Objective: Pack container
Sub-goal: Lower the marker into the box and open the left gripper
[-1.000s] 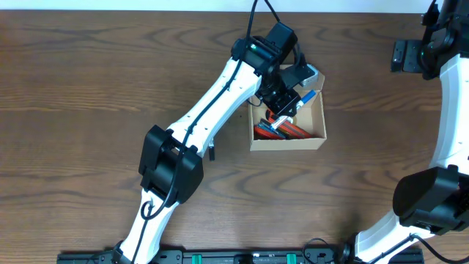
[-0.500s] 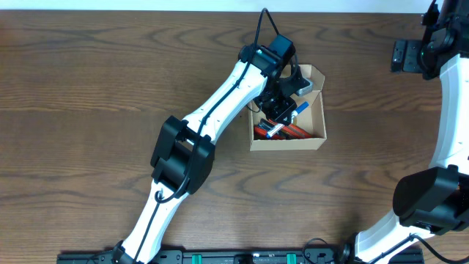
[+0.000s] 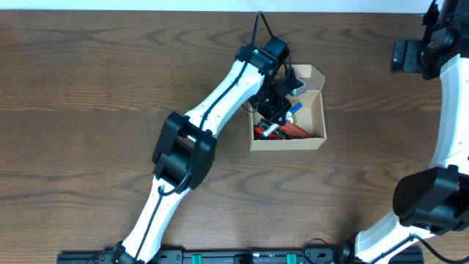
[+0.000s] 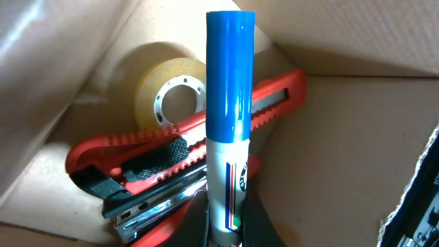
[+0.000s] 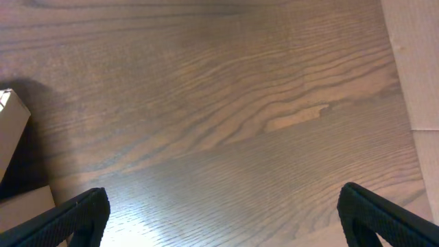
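Observation:
I should let go of the white marker with my left gripper now, because it hangs inside the box's sides, above the red box cutters.
The container (image 3: pixel 316 141) is an open tan cardboard box at the table's middle. My left gripper (image 3: pixel 279 111) reaches into it and is shut on a white marker with a blue cap (image 4: pixel 230 116), cap pointing away; the marker also shows in the overhead view (image 3: pixel 295 108). Under the marker lie red box cutters (image 4: pixel 158 154), also visible from above (image 3: pixel 286 130), and a tape roll (image 4: pixel 168 92) sits in the box's corner. My right gripper (image 5: pixel 223 213) is open and empty above bare table, far right of the box.
The box's lid flap (image 3: pixel 309 73) stands open at the far side. A corner of cardboard (image 5: pixel 10 130) shows at the left edge of the right wrist view. The right arm (image 3: pixel 447 110) runs along the table's right edge.
My left gripper has moved down and left, deeper into the box, carrying the blue-capped marker. The right arm has not moved.

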Tool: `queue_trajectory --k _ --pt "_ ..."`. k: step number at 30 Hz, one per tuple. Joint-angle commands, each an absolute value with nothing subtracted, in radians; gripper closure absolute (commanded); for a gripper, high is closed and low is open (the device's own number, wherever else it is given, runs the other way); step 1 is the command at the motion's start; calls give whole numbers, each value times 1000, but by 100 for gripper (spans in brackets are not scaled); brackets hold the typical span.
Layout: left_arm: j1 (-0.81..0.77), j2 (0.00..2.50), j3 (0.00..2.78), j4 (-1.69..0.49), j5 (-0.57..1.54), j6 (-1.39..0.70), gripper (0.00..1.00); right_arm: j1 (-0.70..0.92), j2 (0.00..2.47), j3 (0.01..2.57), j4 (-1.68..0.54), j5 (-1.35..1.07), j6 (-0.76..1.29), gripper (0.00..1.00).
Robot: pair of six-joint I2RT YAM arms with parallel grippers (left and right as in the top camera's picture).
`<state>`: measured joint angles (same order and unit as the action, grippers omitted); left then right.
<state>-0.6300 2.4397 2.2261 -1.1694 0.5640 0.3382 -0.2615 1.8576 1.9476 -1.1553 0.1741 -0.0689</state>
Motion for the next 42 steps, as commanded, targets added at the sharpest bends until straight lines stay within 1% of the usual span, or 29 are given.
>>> queue_trajectory --k 1,10,20,22,23,25,26,27,28,33,35,37,42 --pt "-627 2450 2245 -1169 546 352 94 -266 1842 1963 -1156 175 -57 1" --pt "-629 2450 2245 -1170 540 352 94 -266 1842 1963 -1156 175 -57 1" --pt "-629 2450 2245 -1170 540 352 88 -266 1842 1963 -1156 175 -57 1" --pt "-629 2450 2245 -1170 540 352 83 -266 1842 1963 -1156 175 -57 1" --pt "-629 2450 2245 -1170 540 352 78 -266 1842 1963 -1156 175 -57 1" --pt "-629 2450 2245 -1170 540 352 78 -266 1842 1963 -1156 175 -57 1" --pt "-629 2450 2245 -1170 540 352 75 -266 1842 1963 -1156 175 -57 1" --pt "-629 2450 2245 -1170 540 352 73 -266 1842 1963 -1156 175 -57 1" --pt "-629 2450 2245 -1170 540 352 68 -266 1842 1963 -1156 175 -57 1" --pt "-629 2450 2245 -1169 540 352 67 -266 1842 1963 -1156 175 -57 1" --pt "-629 2449 2247 -1166 540 351 62 -266 1842 1963 -1156 175 -57 1" --pt "-627 2449 2259 -1166 538 339 59 -266 1842 1963 -1156 175 -57 1" --pt "-627 2440 2332 -1176 490 308 59 -266 1842 1963 -1156 175 -57 1"
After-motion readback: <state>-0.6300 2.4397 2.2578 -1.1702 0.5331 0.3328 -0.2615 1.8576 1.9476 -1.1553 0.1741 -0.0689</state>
